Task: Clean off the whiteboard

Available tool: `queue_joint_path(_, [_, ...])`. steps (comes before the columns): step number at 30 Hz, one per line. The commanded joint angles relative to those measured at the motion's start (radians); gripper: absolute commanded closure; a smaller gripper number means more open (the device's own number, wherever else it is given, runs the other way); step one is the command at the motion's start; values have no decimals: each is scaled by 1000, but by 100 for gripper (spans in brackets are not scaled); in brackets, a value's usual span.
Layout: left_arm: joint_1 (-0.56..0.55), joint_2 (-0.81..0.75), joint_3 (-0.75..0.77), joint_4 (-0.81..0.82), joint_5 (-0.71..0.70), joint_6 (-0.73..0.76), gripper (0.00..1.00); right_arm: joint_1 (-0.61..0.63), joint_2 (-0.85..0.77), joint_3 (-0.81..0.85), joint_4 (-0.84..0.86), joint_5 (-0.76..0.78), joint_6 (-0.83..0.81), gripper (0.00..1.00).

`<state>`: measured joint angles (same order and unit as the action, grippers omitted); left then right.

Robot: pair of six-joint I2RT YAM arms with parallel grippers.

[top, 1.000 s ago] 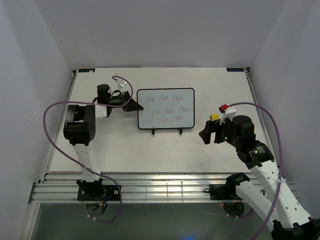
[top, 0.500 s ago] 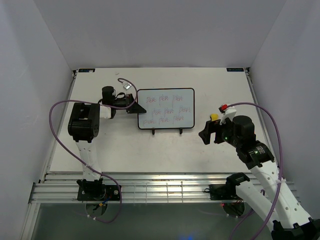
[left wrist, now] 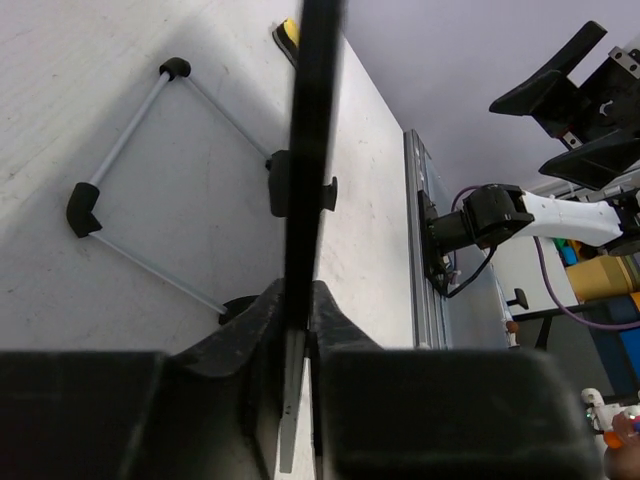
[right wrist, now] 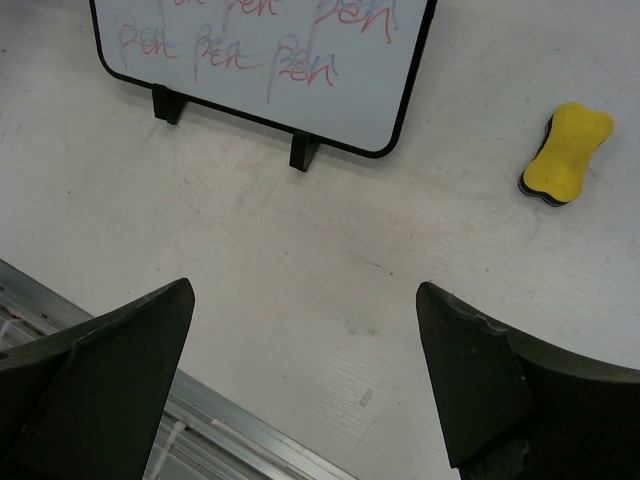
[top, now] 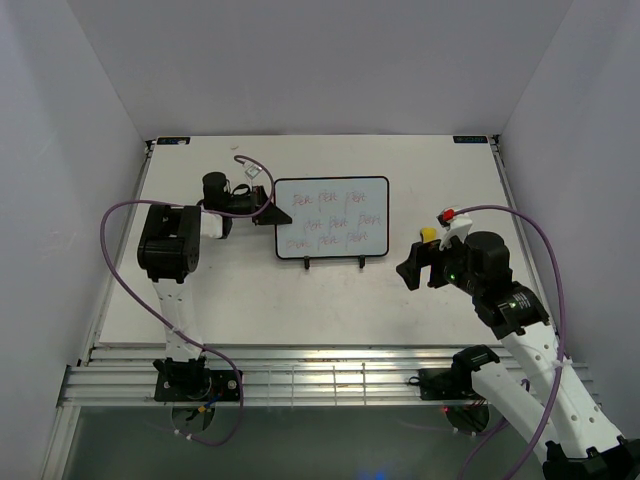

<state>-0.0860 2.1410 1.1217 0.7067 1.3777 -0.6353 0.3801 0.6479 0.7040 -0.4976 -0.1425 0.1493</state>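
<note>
My right gripper is to grab the yellow eraser across its narrow middle (top: 428,235), so the eraser's black bottom is left to erase the whiteboard (top: 330,217).
The whiteboard (top: 330,217) stands on its black feet mid-table, red handwriting across its face. My left gripper (top: 271,213) is shut on the board's left edge. In the left wrist view the whiteboard (left wrist: 310,150) runs edge-on between the closed fingers of the left gripper (left wrist: 297,315), and its wire stand (left wrist: 130,138) rests on the table behind it. To the board's right, above the bare table, my right gripper (top: 420,266) hangs open and empty. In the right wrist view the right gripper (right wrist: 305,290) faces the whiteboard (right wrist: 270,50) with its jaws wide apart.
A yellow eraser (top: 428,234) lies on the table right of the board, just beyond my right gripper; it also shows as the eraser (right wrist: 567,150) in the right wrist view. Purple cables loop from both arms. An aluminium rail (top: 330,380) borders the near edge.
The left gripper has closed onto the whiteboard's left edge after shifting slightly right. The right gripper's jaws have widened a little; that arm has barely moved.
</note>
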Motion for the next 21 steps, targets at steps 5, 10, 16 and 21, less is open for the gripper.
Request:
queue_joint_path(5, [0,25,-17,141,31,-63,93,3,-1,-44,68,24,-4,2])
queue_joint_path(10, [2,20,-16,178,18,-69,100,3,13,-66,131,52,42,1])
queue_joint_path(16, [3,-19,-36,185,-3,-26,100,-1,85,-80,206,303,111,1])
queue_joint_path(21, [3,-12,-45,195,-9,-20,100,-227,385,37,185,187,69,1])
